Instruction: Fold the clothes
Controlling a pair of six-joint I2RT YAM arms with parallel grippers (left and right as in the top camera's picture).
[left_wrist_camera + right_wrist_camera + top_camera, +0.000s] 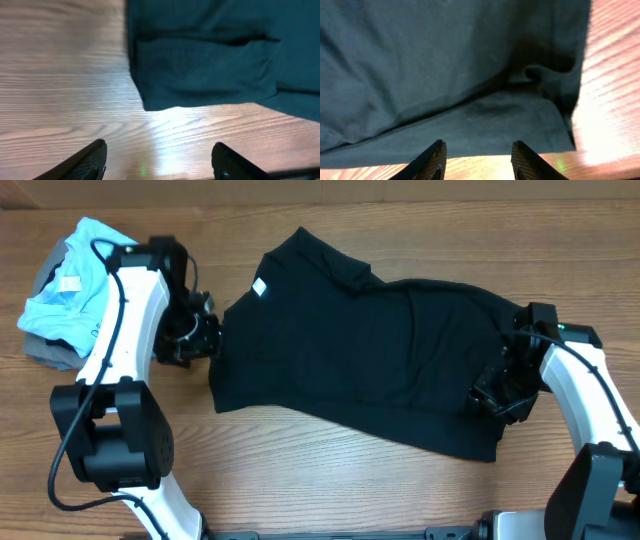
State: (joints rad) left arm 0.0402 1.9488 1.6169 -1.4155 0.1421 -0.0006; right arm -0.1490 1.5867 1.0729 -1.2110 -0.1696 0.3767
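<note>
The black T-shirt needs to be lifted and spread for folding, so my left gripper has to grab the black T-shirt's near corner [222, 404] [153, 102] on the neck-label side, opposite my right gripper.
A black T-shirt [370, 350] lies spread across the middle of the wooden table, its white neck label up at the left. My left gripper [200, 338] is open and empty just left of the shirt's left edge; in the left wrist view its fingers [160, 160] hover over bare wood below a corner of the shirt [210, 65]. My right gripper [495, 395] is open and empty at the shirt's right side; in the right wrist view its fingers [477, 160] straddle the shirt's edge [470, 90].
A pile of folded clothes, light blue on grey [65, 290], sits at the far left of the table. Bare wood table [300, 470] lies in front of the shirt.
</note>
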